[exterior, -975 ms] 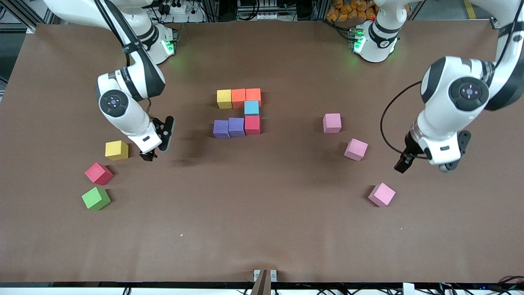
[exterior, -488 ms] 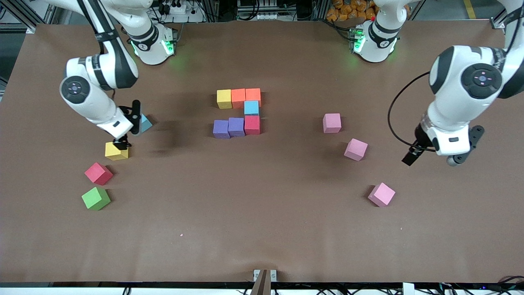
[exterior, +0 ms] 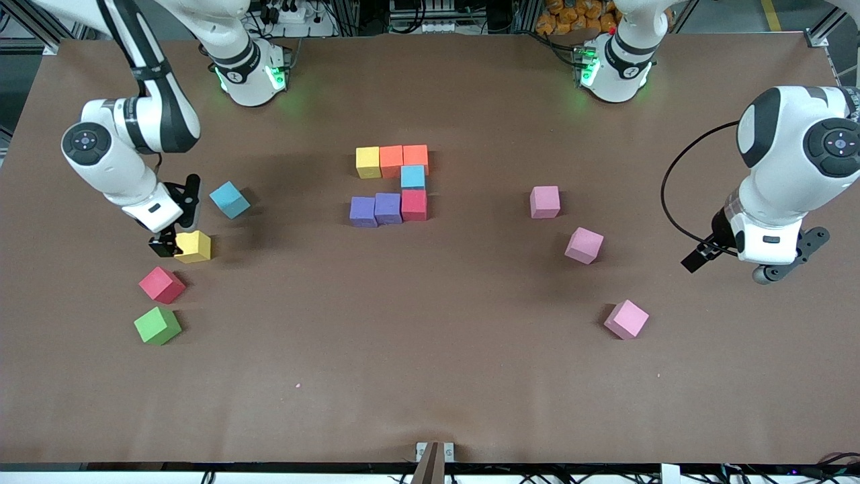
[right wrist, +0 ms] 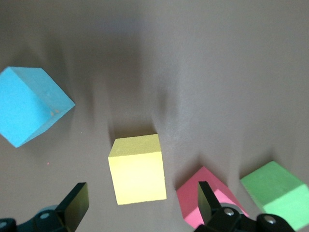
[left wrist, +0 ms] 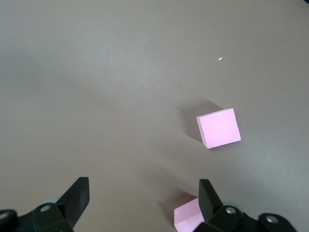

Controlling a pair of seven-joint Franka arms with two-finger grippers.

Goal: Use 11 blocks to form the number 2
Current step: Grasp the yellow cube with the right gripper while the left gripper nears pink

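Next, the right gripper grabs the loose yellow block by its two opposite sides to extend the number 2 below the purple blocks.
The partial number 2 [exterior: 391, 185] is a cluster of touching blocks in mid-table: yellow, two orange, light blue, red and two purple. My right gripper [exterior: 164, 245] hangs open beside a loose yellow block [exterior: 193, 247], which lies just ahead of the open fingers [right wrist: 138, 169]. A light blue block [exterior: 229, 199], a red block [exterior: 161, 284] and a green block [exterior: 157, 325] lie around it. My left gripper [exterior: 697, 260] is open and empty, over bare table past three pink blocks [exterior: 583, 245]. Its fingers [left wrist: 208, 195] partly hide one pink block [left wrist: 188, 215].
The brown table [exterior: 430, 376] runs wide and bare toward the front camera. The loose blocks sit in two groups, one at each arm's end of the table. Both robot bases stand along the table's back edge.
My right arm has swung away from the digit toward its end of the table, uncovering the light blue block and stopping by the yellow one. My left arm has drifted outward, away from the pink blocks.
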